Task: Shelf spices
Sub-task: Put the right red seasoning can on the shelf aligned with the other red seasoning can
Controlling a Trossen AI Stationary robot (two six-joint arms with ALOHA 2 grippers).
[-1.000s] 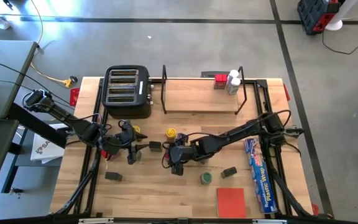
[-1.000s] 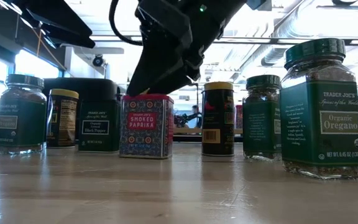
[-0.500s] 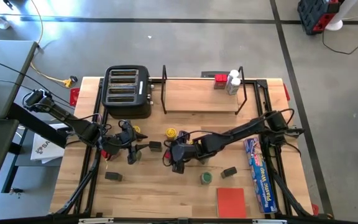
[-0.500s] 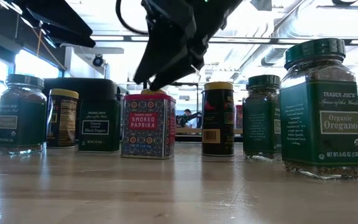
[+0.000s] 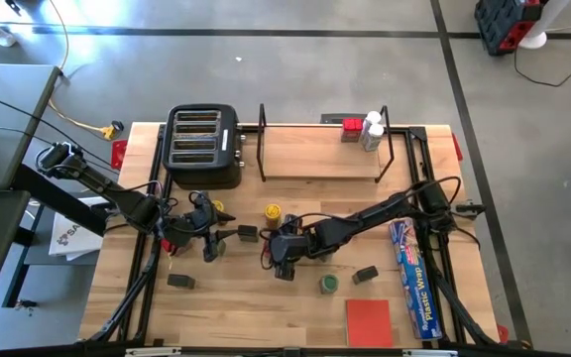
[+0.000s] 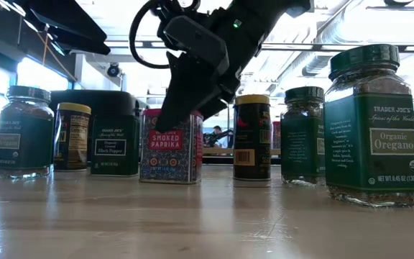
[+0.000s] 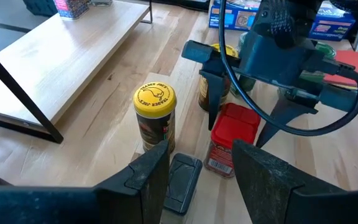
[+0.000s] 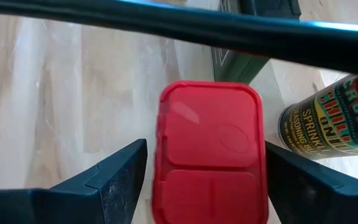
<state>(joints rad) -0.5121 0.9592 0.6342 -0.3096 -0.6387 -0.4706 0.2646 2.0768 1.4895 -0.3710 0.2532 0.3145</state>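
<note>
My right gripper should close on the red lid now, because its fingers are on either side of the lid in the right wrist view.
The smoked paprika tin with a red lid [image 8: 210, 143] stands upright on the table [image 5: 236, 297], near its middle. My right gripper [image 8: 205, 149] is open and lowered over the tin, one finger on each side; I cannot tell whether they touch it. My left gripper [image 7: 197, 162] hangs open and empty toward the table's left, above a flat black tin [image 7: 182, 183]. A yellow-lidded jar [image 7: 155, 115] stands just beyond it. The shelf [image 5: 315, 159] at the back holds a red tin [image 5: 350, 129] and white jars [image 5: 370, 134] at its right end.
A black toaster [image 5: 204, 147] stands left of the shelf. A green-lidded jar [image 5: 328, 284], a dark tin [image 5: 366, 273] and a flat red square [image 5: 369, 322] lie near the front. A blue plastic-wrap box [image 5: 414, 278] lies along the right side. Another dark tin [image 5: 180, 282] sits front left.
My right gripper has come down from just above the paprika tin's lid, so its fingers now stand beside the tin's walls. Its gap has not changed.
</note>
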